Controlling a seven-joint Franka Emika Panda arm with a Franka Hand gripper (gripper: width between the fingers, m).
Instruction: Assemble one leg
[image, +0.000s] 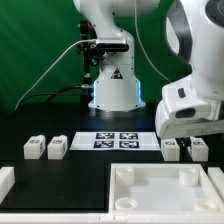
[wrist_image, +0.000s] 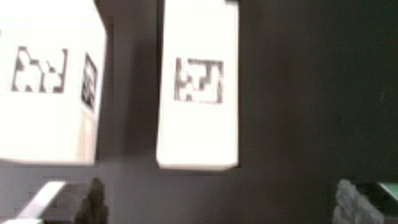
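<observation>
My gripper next needs to grab the white leg by its marker-bearing body (image: 198, 149) (wrist_image: 199, 85). Then the leg can go into the corner socket of the tray-like piece.
Four small white legs with black-and-white markers lie on the dark table. Two lie at the exterior view's left (image: 33, 148) (image: 57, 148) and two at its right (image: 171, 150) (image: 197, 150). My gripper (image: 186, 130) hangs just above the right pair. In the wrist view one leg (wrist_image: 199, 85) lies lengthwise ahead of the gripper (wrist_image: 222, 205), and a second leg (wrist_image: 45, 90) lies beside it. The jaws stand wide apart and hold nothing; only the fingertips (wrist_image: 80, 200) show at the frame's edge. They touch no leg.
The marker board (image: 115, 139) lies in the middle, in front of the arm's base. A large white square tray-like piece with round corner sockets (image: 165, 190) sits at the front. Another white part (image: 5, 180) shows at the front of the exterior view's left.
</observation>
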